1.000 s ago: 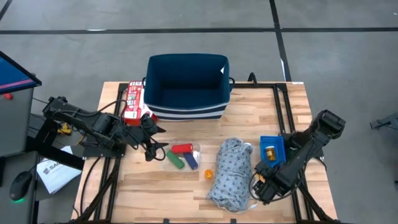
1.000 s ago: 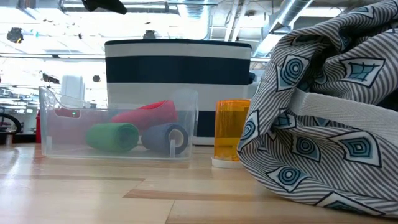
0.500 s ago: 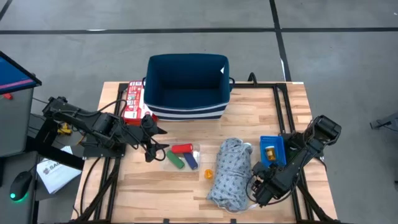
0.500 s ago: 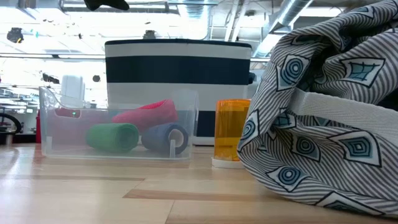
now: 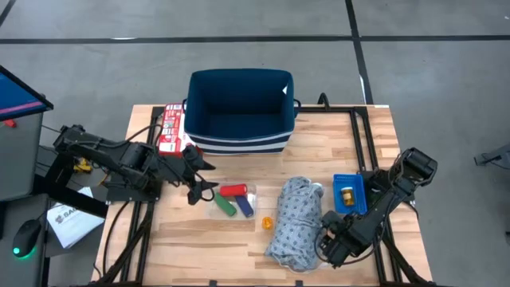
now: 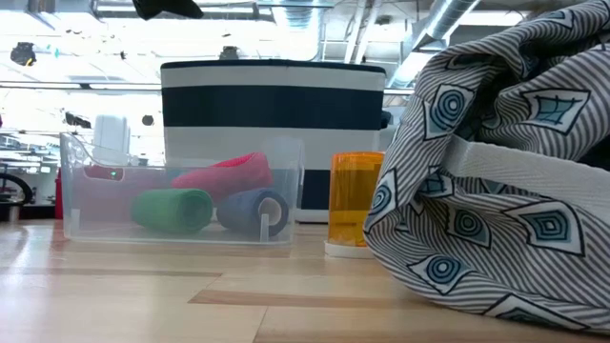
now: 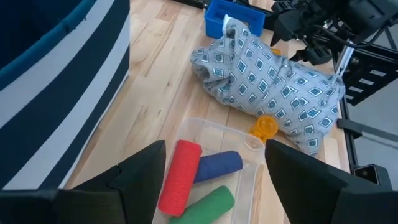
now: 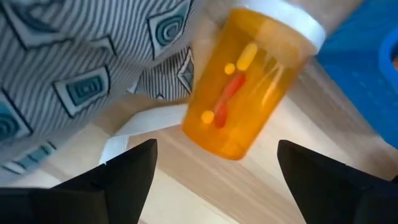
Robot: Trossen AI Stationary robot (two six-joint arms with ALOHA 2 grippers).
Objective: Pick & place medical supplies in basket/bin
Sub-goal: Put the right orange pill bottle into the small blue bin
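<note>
Next, my right gripper grabs the orange pill bottle by its base [image 8: 217, 134], opposite the white cap, to put the bottle into the small blue bin [image 8: 360, 71].
A clear tray [image 5: 233, 201] holds a red [image 7: 179, 177], a blue [image 7: 217, 165] and a green cylinder [image 7: 205, 204]. My left gripper [image 5: 205, 180] is open just left of the tray, above it, touching nothing. The grey patterned cloth [image 5: 295, 222] lies bunched on the table. My right gripper [image 5: 326, 244] is open, low at the cloth's near right side. An orange pill bottle [image 8: 249, 81] lies on its side on the wood ahead of its fingers, untouched. Another orange bottle [image 5: 268, 222] stands left of the cloth. A third [image 5: 346, 194] lies in the small blue bin [image 5: 348, 182]. The navy basket [image 5: 239, 108] stands at the far edge.
A red-and-white flat box [image 5: 169, 127] lies left of the basket. The black frame rails [image 5: 358, 135] run along the table's right side. Bare wood shows near the front left [image 5: 199, 247]. In the low view the tray [image 6: 181, 200] and a bottle [image 6: 355, 205] stand before the basket.
My right gripper has gone a little toward the table's near left, closer to the cloth's near right side, staying low. The cloth, tray and bottles have kept still.
</note>
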